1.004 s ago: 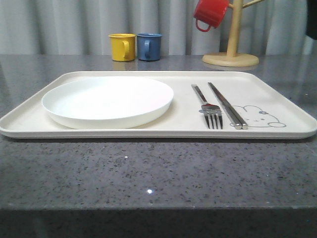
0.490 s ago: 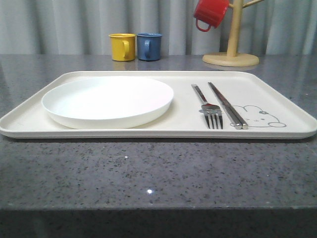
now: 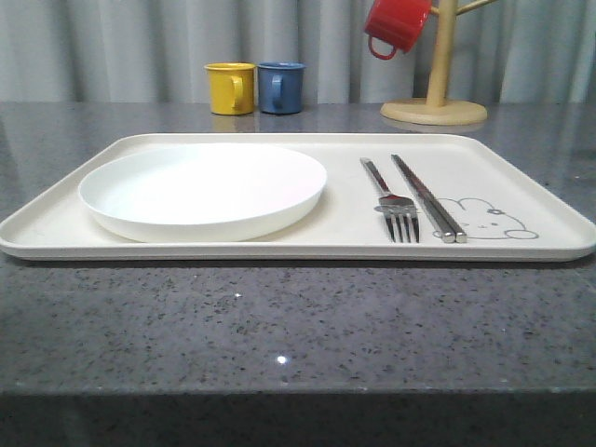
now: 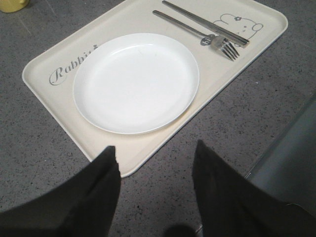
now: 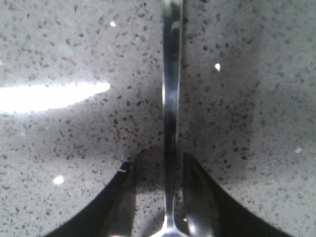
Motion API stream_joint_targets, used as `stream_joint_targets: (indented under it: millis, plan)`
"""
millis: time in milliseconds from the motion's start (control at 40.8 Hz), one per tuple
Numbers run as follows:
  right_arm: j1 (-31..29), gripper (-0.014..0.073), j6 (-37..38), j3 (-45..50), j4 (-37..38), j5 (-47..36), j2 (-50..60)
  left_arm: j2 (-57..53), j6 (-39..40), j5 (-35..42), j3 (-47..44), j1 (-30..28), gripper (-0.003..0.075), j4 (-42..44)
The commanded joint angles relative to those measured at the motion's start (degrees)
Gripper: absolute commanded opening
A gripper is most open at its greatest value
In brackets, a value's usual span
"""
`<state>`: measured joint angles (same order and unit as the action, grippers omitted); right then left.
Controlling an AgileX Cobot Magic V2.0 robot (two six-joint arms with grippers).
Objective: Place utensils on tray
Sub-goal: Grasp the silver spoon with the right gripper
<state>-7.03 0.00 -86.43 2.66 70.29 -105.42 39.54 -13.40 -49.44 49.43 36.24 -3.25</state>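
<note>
I should close my right gripper on the spoon's shiny handle now. My fingertips are low on both sides of the handle in the right wrist view.
The cream tray (image 3: 279,250) lies across the grey counter. On it sit the white plate (image 3: 205,186), the fork (image 3: 396,205) and the chopsticks (image 3: 426,197) beside the rabbit drawing. The left wrist view shows the same tray (image 4: 49,59), plate (image 4: 136,81), fork (image 4: 217,42) and chopsticks (image 4: 207,20). My left gripper (image 4: 155,146) hangs open above the counter by a tray corner, holding nothing. The spoon's shiny handle (image 5: 171,98) lies on the counter. My right gripper (image 5: 160,160) is low over it, open, one finger on each side of the handle.
A yellow cup (image 3: 230,88) and a blue cup (image 3: 280,88) stand behind the tray. A red cup (image 3: 396,26) hangs on a wooden mug tree (image 3: 436,102) at the back right. The counter's front edge runs near the camera.
A dark part of the right arm that showed at the upper right edge of the front view one second ago has left it. Tray, plate, fork and chopsticks have not moved.
</note>
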Motion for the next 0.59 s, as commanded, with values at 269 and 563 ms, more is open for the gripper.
stream_joint_targets:
  millis: [269, 563]
  plan:
    - [-0.45, 0.0041, -0.77, -1.98, 0.95, 4.84, 2.48, 0.17, 0.59, 4.02, 1.61, 0.32, 0.0335, -0.33]
    - [6.59, 0.0041, -0.77, -4.44, -8.3, 5.31, 9.92, 0.17, 0.59, 4.02, 1.61, 0.32, 0.0335, -0.33]
